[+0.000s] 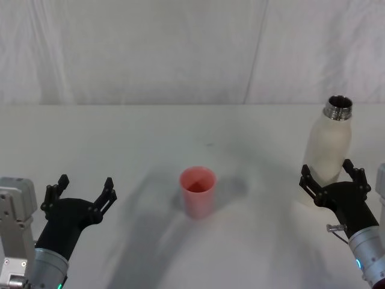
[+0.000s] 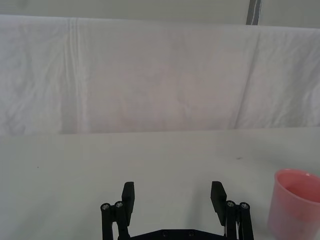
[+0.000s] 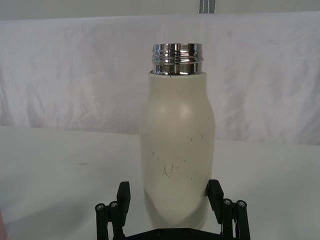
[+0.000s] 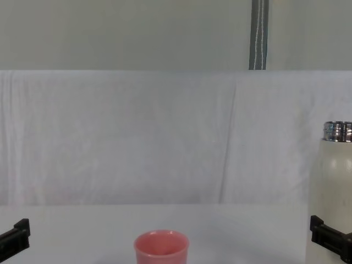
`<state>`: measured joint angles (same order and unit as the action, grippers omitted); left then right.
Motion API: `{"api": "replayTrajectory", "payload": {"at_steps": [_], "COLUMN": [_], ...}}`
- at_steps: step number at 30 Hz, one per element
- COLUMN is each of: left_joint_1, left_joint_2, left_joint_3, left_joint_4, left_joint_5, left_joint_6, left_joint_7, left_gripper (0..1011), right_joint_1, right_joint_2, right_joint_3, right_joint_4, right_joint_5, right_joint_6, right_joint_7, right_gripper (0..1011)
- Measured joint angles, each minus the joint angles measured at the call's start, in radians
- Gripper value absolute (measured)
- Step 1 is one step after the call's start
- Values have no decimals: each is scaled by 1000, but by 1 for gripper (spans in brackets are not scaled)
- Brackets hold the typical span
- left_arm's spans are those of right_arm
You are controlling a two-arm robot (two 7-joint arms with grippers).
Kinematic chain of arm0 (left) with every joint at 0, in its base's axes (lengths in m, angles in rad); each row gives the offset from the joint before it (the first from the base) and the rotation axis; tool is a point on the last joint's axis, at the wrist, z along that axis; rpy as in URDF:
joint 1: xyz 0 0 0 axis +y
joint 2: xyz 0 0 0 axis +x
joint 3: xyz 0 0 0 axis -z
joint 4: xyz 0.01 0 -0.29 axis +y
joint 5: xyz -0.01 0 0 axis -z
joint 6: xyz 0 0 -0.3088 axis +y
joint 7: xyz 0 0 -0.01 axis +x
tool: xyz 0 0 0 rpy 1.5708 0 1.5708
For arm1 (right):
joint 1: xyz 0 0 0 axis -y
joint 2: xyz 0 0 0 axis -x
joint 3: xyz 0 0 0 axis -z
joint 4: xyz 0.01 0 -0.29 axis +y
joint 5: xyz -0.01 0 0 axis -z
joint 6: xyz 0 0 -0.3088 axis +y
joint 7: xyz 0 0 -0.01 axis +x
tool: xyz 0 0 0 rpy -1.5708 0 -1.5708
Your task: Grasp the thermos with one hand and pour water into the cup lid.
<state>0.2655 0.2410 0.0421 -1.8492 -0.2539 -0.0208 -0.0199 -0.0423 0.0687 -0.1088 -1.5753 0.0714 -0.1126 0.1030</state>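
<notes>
My right gripper is to grab the thermos by its lower body (image 3: 176, 192), so its steel neck (image 3: 177, 59) stays free to pour water into the cup lid.
The cream-white thermos (image 1: 329, 150) stands upright at the table's right, its steel neck uncapped; it also rises at the right edge of the chest view (image 4: 335, 187). My right gripper (image 1: 328, 170) is open with a finger on each side of the thermos's lower body, and the wrist view shows the bottle (image 3: 177, 150) between the open fingers (image 3: 123, 192). The pink cup stands upright mid-table, also seen from the chest (image 4: 161, 248). My left gripper (image 1: 84, 189) hangs open at the left, empty, with the cup off to its side.
The white table (image 1: 180, 132) ends at a white cloth backdrop (image 4: 165, 137) along its far edge. A grey vertical strip (image 4: 259, 34) shows on the wall behind.
</notes>
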Motion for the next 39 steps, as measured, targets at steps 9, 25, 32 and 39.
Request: {"api": "replayTrajectory", "payload": {"at_steps": [9,25,32,39], "left_joint_1": [0,0,0,0], "left_joint_2": [0,0,0,0], "left_joint_3": [0,0,0,0], "left_joint_4": [0,0,0,0], "left_joint_5": [0,0,0,0], "left_joint_6": [0,0,0,0], "left_joint_7": [0,0,0,0], "left_gripper": [1001,1001,1001,1001], "right_joint_1": [31,85,102,124], "right_joint_2": [1,5,8,10], "right_joint_3": [0,4,5,4], "right_joint_4": [33,91,109,137], "right_joint_5": [-4,-3,1,5], "right_joint_6": [-3,-11,-13,-15], "right_joint_7": [8,18,23,30], "right_gripper": [1003,1003,1003,1003]}}
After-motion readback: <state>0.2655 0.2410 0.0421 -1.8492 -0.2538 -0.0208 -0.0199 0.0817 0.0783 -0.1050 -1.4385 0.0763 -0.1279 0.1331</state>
